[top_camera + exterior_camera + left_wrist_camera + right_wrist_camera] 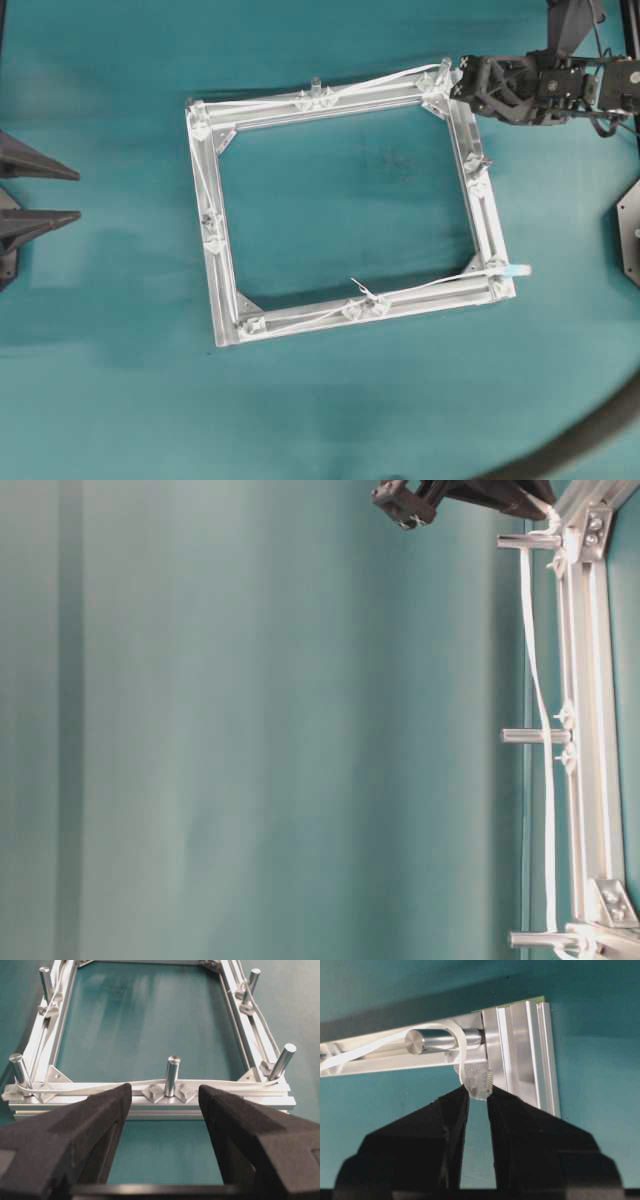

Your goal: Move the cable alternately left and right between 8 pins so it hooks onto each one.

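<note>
My right gripper should release the cable now, because the white cable (461, 1040) bends around the corner pin (431, 1041) in the right wrist view and would settle hooked.
The white cable (330, 92) runs round the square aluminium frame (490, 225), past the upright pins (315, 84) on its rails, with a knot on the near rail. My right gripper (456, 82) is at the frame's far right corner. In the right wrist view it (478, 1091) is shut on the cable's clear plug end (477, 1080), and the cable (451, 1030) loops over a corner pin (415, 1041). My left gripper (78, 194) hovers left of the frame. In the left wrist view it (164, 1089) is open with nothing between its fingers, facing a rail pin (172, 1072).
A pale blue tab (517, 270) sticks out at the frame's near right corner. A thick dark hose (580, 435) curves across the near right of the teal table (330, 400). In the table-level view the cable (545, 780) lies along a rail beside a pin (530, 736).
</note>
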### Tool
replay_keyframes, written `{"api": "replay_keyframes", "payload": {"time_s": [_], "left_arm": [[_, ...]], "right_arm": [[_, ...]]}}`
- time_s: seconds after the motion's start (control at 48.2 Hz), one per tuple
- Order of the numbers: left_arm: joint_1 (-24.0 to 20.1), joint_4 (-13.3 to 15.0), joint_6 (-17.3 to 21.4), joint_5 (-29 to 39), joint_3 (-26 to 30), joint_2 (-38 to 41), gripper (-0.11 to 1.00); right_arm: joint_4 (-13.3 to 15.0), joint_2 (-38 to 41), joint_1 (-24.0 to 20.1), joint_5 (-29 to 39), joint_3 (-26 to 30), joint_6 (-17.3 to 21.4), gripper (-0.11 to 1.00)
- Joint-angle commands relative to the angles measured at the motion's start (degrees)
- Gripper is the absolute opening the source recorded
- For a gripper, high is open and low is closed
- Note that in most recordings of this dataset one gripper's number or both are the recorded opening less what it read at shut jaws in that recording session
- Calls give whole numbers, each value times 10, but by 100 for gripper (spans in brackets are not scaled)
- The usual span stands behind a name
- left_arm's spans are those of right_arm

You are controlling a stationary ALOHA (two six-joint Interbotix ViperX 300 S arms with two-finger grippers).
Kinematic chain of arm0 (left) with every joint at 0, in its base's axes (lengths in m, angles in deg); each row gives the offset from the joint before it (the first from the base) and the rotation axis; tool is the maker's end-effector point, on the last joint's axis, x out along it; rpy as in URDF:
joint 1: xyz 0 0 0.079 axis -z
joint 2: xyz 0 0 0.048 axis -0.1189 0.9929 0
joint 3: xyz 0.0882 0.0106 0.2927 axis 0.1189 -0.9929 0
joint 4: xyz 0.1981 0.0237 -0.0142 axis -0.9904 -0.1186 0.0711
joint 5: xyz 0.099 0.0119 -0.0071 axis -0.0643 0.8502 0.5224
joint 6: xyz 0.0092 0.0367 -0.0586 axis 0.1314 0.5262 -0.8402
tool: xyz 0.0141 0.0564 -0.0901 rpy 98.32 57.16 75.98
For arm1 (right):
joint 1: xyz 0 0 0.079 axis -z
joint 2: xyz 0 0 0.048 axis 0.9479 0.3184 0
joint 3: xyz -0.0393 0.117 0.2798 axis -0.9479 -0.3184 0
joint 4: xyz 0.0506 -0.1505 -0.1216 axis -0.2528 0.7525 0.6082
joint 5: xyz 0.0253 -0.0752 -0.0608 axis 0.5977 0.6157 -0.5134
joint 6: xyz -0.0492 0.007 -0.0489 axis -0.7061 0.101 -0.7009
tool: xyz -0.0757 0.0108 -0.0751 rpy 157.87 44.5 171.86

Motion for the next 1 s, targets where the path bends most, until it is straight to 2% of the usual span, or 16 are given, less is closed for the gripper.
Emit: {"api": "replay_keyframes", "payload": {"time_s": [0.0, 0.145, 0.187, 0.332, 0.394, 0.685, 0.872, 0.975], "left_arm": [[2, -2, -2, -4, 7, 4, 67], [2, -2, -2, -4, 7, 4, 67], [2, -2, -2, -4, 7, 4, 67], [2, -2, -2, -4, 7, 4, 67], [2, -2, -2, -4, 7, 4, 67], [2, -2, -2, -4, 7, 4, 68], [2, -2, -2, -4, 7, 4, 67], [2, -2, -2, -4, 6, 4, 68]], "right_arm": [[4, -4, -8, -4, 8, -1, 15], [4, -4, -7, 2, 8, -1, 15], [4, -4, -8, 4, 9, 0, 18], [4, -4, -8, 22, 11, 0, 60], [4, -5, -8, 22, 11, 0, 73], [4, -47, -9, 24, -2, -1, 74], [5, -116, -10, 22, -33, -3, 74], [18, -156, -10, 16, -40, -16, 73]]}}
